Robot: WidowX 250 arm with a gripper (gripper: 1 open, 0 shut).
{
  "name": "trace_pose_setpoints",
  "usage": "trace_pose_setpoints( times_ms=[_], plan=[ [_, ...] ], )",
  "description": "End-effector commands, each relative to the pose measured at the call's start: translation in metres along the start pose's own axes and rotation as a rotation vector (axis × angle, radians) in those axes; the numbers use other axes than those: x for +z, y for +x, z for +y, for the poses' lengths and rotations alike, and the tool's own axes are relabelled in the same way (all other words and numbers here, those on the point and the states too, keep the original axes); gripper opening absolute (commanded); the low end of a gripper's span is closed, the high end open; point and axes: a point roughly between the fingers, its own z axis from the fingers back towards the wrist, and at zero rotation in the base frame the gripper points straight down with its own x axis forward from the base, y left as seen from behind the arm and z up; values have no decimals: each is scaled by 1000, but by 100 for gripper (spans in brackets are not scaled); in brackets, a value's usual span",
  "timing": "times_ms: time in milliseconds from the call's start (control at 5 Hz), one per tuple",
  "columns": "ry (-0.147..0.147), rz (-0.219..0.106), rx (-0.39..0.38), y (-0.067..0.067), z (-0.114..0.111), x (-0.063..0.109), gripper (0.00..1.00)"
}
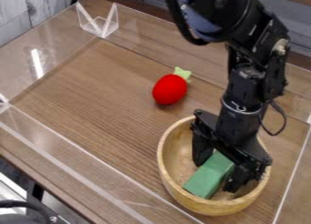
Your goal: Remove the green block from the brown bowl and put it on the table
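Note:
The green block (209, 178) needs to be grabbed next by its far end, so that my gripper can empty the brown bowl.
The green block (209, 178) lies inside the brown bowl (174, 169) at the near right of the table (97, 100). My gripper (226, 164) reaches down into the bowl from above and is open, one finger on each side of the block's far end. The block rests on the bowl's floor. I cannot tell whether the fingers touch it.
A red round fruit with a green stem (172, 87) lies on the tabletop up and left of the bowl. Low clear acrylic walls (55, 36) edge the table, with a clear bracket (98, 21) at the far left corner.

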Motion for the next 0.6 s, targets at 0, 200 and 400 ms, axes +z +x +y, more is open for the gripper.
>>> trace_pose_setpoints(
  times_ms=[0,200,400],
  plan=[
    [-2,-27,7,4,1,6,100],
    [-3,-32,14,4,2,7,100],
    [-4,-35,20,5,3,8,100]
  ],
)
